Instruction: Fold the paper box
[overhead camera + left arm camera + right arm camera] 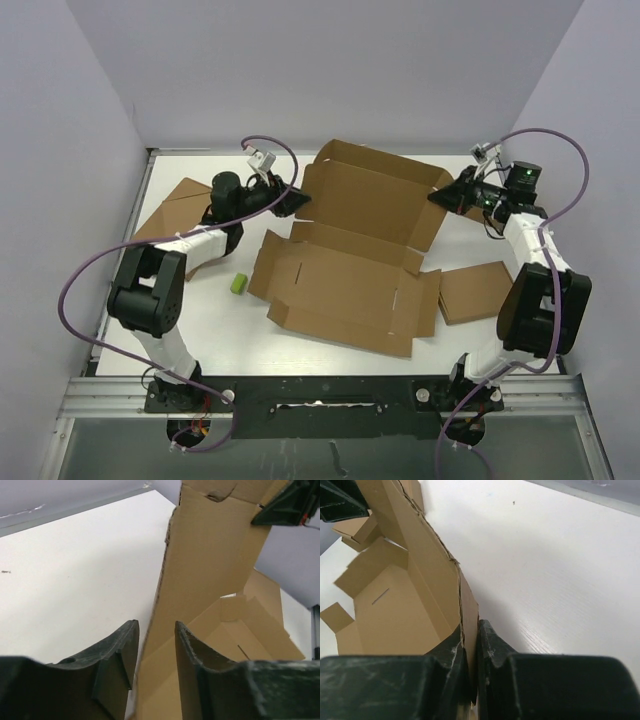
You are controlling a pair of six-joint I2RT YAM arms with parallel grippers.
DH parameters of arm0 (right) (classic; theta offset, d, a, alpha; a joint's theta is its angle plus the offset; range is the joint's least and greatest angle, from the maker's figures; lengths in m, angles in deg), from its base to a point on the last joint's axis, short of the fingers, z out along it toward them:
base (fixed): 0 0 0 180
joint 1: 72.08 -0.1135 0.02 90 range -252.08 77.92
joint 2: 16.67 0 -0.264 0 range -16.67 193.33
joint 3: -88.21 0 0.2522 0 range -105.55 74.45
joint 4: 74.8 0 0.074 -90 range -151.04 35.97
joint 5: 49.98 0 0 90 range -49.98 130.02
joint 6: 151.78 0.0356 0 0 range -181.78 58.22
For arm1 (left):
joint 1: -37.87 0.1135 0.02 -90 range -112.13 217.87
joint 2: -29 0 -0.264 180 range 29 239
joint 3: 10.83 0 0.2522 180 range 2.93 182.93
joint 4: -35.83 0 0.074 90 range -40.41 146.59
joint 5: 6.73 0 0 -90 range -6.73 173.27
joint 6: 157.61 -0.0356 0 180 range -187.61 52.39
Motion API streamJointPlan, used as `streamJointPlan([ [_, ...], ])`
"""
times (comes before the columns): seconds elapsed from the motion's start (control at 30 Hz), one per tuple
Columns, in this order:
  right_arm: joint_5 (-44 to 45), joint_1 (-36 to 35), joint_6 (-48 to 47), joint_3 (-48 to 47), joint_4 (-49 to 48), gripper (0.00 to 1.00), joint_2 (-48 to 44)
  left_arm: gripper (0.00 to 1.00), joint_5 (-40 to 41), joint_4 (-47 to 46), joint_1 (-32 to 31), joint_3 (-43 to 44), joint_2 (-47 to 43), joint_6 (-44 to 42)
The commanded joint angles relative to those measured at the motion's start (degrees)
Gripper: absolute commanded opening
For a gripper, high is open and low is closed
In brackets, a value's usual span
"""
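The paper box (345, 280) would rise by its far panel if I lifted my right gripper now, and that gripper is shut flat on the cardboard flap.
The paper box (345, 280) lies unfolded mid-table, its far panel (370, 195) standing up. My left gripper (296, 201) is at that panel's left end. In the left wrist view its jaws (155, 630) stand apart, with the edge of the cardboard panel (210, 555) running down into the gap and neither pad pressing it. My right gripper (446, 196) is at the panel's right end. The right wrist view shows it (471, 630) shut on the cardboard flap (467, 605), both pads flat against the sheet. The box floor (395, 610) spreads out in front of the standing panel.
A small green block (238, 285) lies left of the box. A flat brown box (475, 292) rests at the right, partly beside the box's right flap. Another flat brown cardboard piece (178, 205) lies at the back left, under the left arm. Walls enclose three sides.
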Motion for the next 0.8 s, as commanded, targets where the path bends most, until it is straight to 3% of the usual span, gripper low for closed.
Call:
streamJointPlan([
  [0.0,0.87,1.18,1.54,0.26,-3.18,0.0,-6.62,0.41,8.45,5.81,0.12,-0.38,-11.11,2.18],
  [0.13,1.62,1.89,2.95,0.91,-2.68,0.0,-8.85,0.53,13.44,13.0,0.32,-4.53,-20.02,4.33],
  [0.5,-0.85,3.49,14.02,2.4,-7.29,0.0,-12.3,0.54,17.83,15.47,0.11,-29.65,-42.77,23.88],
  [0.77,-2.26,4.13,20.07,1.59,-8.43,0.0,-13.46,0.53,19.69,24.1,-0.12,-31.18,-51.19,25.35],
])
